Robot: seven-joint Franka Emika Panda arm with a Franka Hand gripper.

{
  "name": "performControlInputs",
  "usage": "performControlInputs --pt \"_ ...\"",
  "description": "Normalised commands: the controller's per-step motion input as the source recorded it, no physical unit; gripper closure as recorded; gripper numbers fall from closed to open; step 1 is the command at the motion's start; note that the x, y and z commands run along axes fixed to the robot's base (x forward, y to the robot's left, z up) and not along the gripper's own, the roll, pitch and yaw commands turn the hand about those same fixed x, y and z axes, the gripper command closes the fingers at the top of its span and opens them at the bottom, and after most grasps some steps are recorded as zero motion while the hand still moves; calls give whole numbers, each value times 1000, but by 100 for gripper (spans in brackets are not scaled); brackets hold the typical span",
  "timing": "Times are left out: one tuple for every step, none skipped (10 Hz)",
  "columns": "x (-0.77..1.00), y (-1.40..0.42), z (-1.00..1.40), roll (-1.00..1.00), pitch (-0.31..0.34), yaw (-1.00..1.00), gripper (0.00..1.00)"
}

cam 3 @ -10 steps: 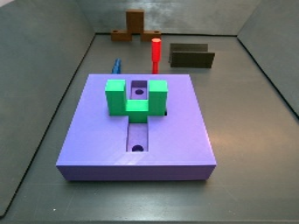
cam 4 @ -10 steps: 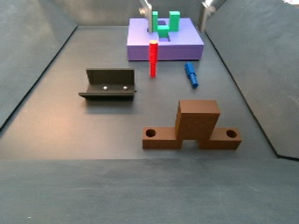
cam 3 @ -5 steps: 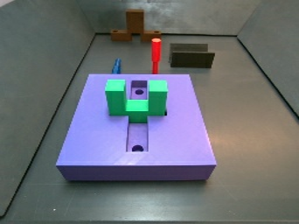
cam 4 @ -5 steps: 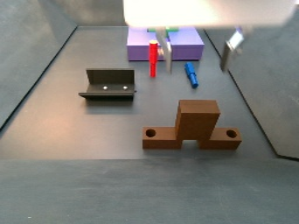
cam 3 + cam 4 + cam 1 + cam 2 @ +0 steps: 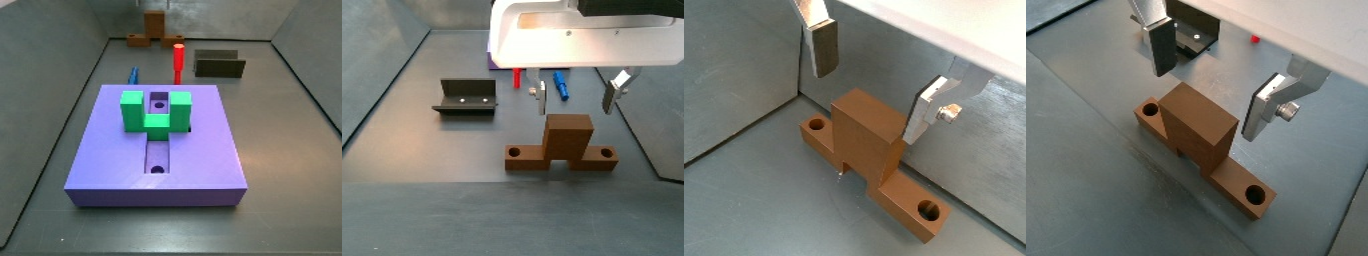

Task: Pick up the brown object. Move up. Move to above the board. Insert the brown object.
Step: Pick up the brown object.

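Note:
Next, my gripper takes hold of the brown object by its post [image 5: 155,23], which leaves its holed crossbar free to go into the board [image 5: 201,150].
The brown object [image 5: 567,146] is a T-shaped wood-coloured piece that rests on the floor with its post upright. It also shows in both wrist views [image 5: 865,150] [image 5: 1200,125] and far back in a side view [image 5: 151,30]. My gripper [image 5: 579,90] hangs just above it, open and empty. The fingers [image 5: 823,48] stand either side of the post's top without touching it. The gripper shows the same way in both wrist views [image 5: 874,80] [image 5: 1213,75]. The purple-blue board [image 5: 201,150] with the green U-shaped block [image 5: 156,110] lies nearer in a side view.
The dark fixture [image 5: 466,96] stands to one side of the brown object, and also shows elsewhere [image 5: 219,65] [image 5: 1193,38]. A red peg [image 5: 178,62] stands upright and a blue piece [image 5: 560,85] lies between the board and the brown object. Grey walls enclose the floor.
My gripper has come from the board's side of the floor towards the brown object and down. It now hangs over the post. Nothing else moved.

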Motion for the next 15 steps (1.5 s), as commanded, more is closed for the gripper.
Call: performControlInputs --pt "26 94 -137 -1 0 0 0" --pt "114 149 -171 0 0 0 0" --pt "223 171 -191 0 20 0 0" --pt "226 189 -206 0 17 0 0" --pt "169 149 -189 0 1 0 0" --pt "137 37 -157 -26 0 0 0" --pt "106 0 -137 -84 31 0 0" --pt "37 0 -143 -83 11 0 0" --pt "57 0 -146 -79 3 0 0" --pt "23 0 -160 -69 0 0 0" --pt "9 0 -166 -69 0 0 0" --pt "0 14 -203 -39 0 0 0" --pt "0 0 -260 -9 0 0 0" --pt "0 0 -260 -11 0 0 0" --pt "0 0 -254 -7 0 0 0"
